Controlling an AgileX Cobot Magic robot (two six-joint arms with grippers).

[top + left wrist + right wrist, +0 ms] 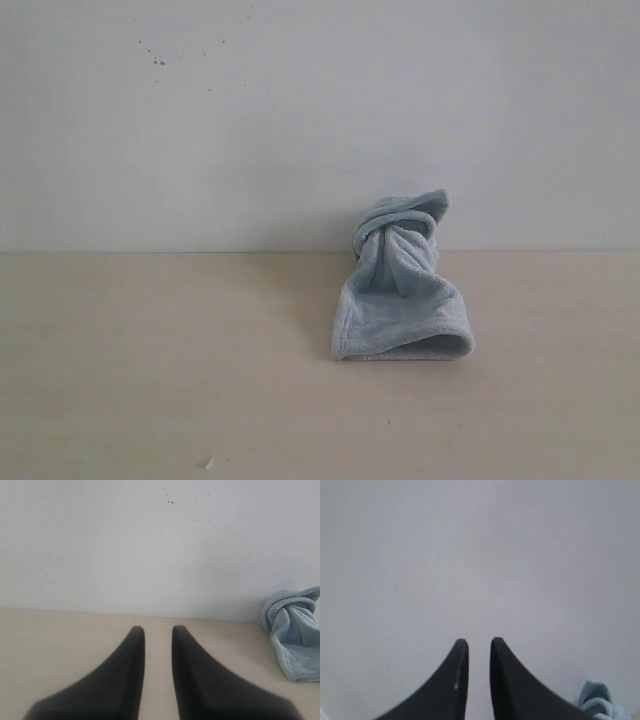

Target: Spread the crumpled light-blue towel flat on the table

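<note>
My right gripper grabs its bunched upper fold next, to spread the towel flat.
The light-blue towel sits crumpled on the beige table, right of centre and close to the wall. Its upper part is twisted into a knot-like bundle and its lower part fans out with a hemmed edge. Neither arm shows in the exterior view. My left gripper hangs over bare table, its black fingers drawn close with only a narrow slit and nothing between them; the towel lies well off to its side. My right gripper faces the wall, fingers equally close and empty, with a bit of towel at the frame's corner.
A plain white wall with a few dark specks rises right behind the towel. A tiny white crumb lies near the table's front edge. Bare table stretches left, right and in front of the towel.
</note>
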